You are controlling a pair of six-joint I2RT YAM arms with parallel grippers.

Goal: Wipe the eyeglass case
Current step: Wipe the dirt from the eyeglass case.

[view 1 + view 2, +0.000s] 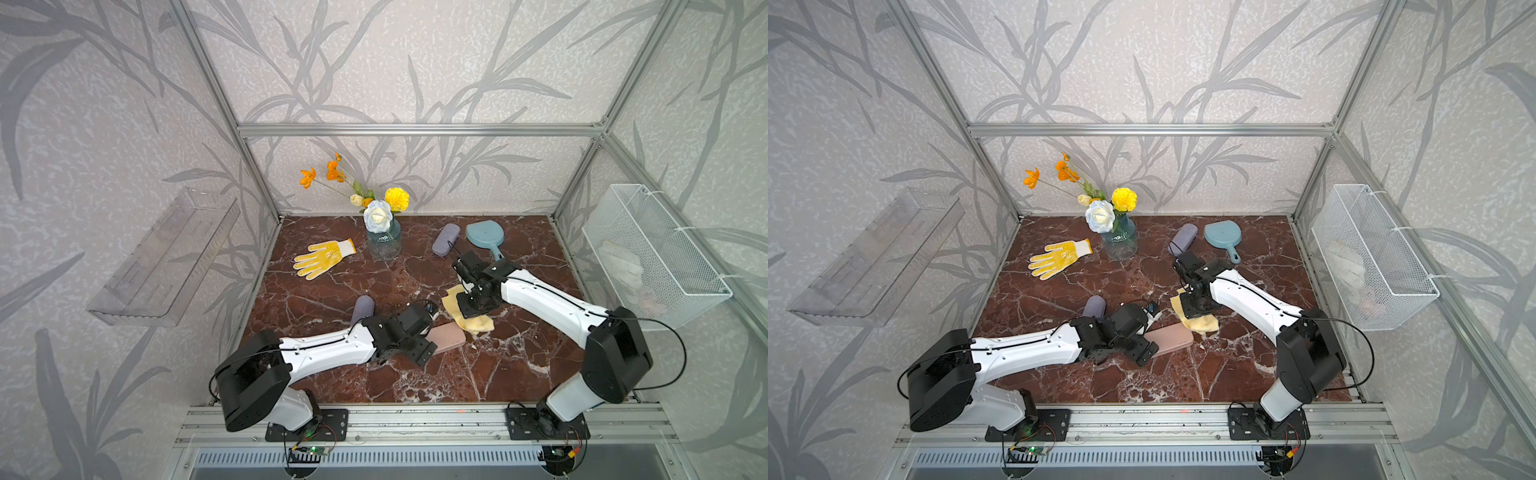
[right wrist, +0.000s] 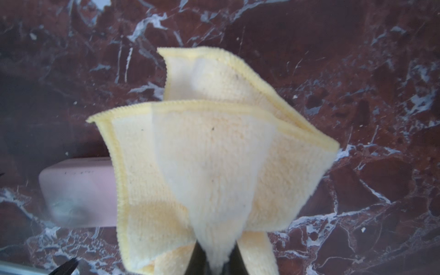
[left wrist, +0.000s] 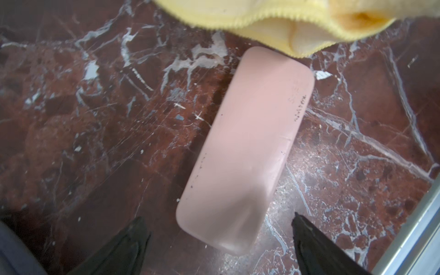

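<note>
My left gripper grabs the pink eyeglass case [image 1: 448, 337] across its near end next, leaving its top and far end free to wipe.
A pink eyeglass case [image 1: 448, 337] [image 1: 1173, 337] lies flat on the marble table near the front middle. My left gripper [image 1: 420, 353] [image 3: 219, 215] is open. Its two fingers stand apart on either side of the case's [image 3: 247, 142] near end without touching it. My right gripper [image 1: 471, 305] [image 2: 215, 252] is shut on a folded yellow cloth [image 1: 478, 323] [image 1: 1204, 325] [image 2: 214, 166]. The cloth [image 3: 273, 21] hangs just beyond the far end of the case [image 2: 76, 190], which stays in view.
A grey-purple case [image 1: 362, 309] lies just behind my left arm, and another [image 1: 445, 240] at the back by a blue hand mirror [image 1: 485, 236]. A glass vase of flowers [image 1: 383, 243] and a yellow glove [image 1: 322, 258] sit at the back. A wire basket [image 1: 652, 253] hangs on the right wall.
</note>
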